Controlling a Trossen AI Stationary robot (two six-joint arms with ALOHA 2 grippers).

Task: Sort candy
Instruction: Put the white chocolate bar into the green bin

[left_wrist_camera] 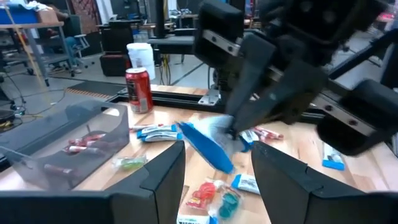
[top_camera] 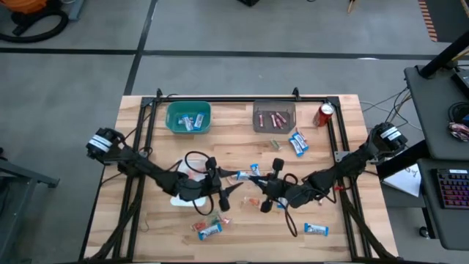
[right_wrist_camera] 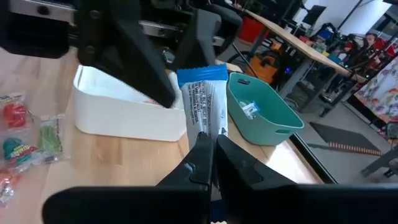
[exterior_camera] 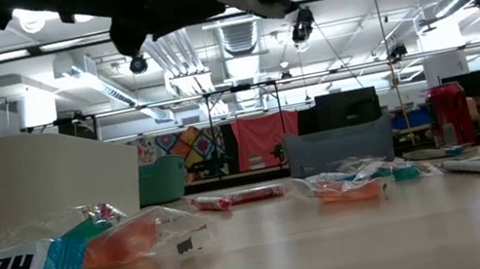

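The left gripper grabs the mini bar by its free blue end (top_camera: 238,175) next, to sort it into the teal bin (top_camera: 188,119).
My right gripper (right_wrist_camera: 211,144) is shut on a blue-and-white mini bar (right_wrist_camera: 204,102) and holds it above the middle of the table (top_camera: 245,174). My left gripper (left_wrist_camera: 217,186) faces it from the table's left, open, with a finger on either side of the bar (left_wrist_camera: 205,146) and short of it. In the high view the left gripper (top_camera: 231,192) stands just left of the right gripper (top_camera: 256,178). More wrapped candy lies loose on the wood, among it mini bars (top_camera: 299,141) (top_camera: 316,229) (top_camera: 209,229) and small red and green pieces (left_wrist_camera: 214,196). My right gripper pinches one end of the mini bar (right_wrist_camera: 202,129) between its two fingers. The fingers come roughly level from the table's right. The rest of the bar sticks out beyond the fingertips, slanted, lifted clear of the table.
A white tray (right_wrist_camera: 130,112) lies under my left arm. A teal bin (top_camera: 189,117) with mini bars and a clear grey bin (top_camera: 274,116) with pink sticks stand at the far edge. A red soda can (top_camera: 325,114) stands at the far right.
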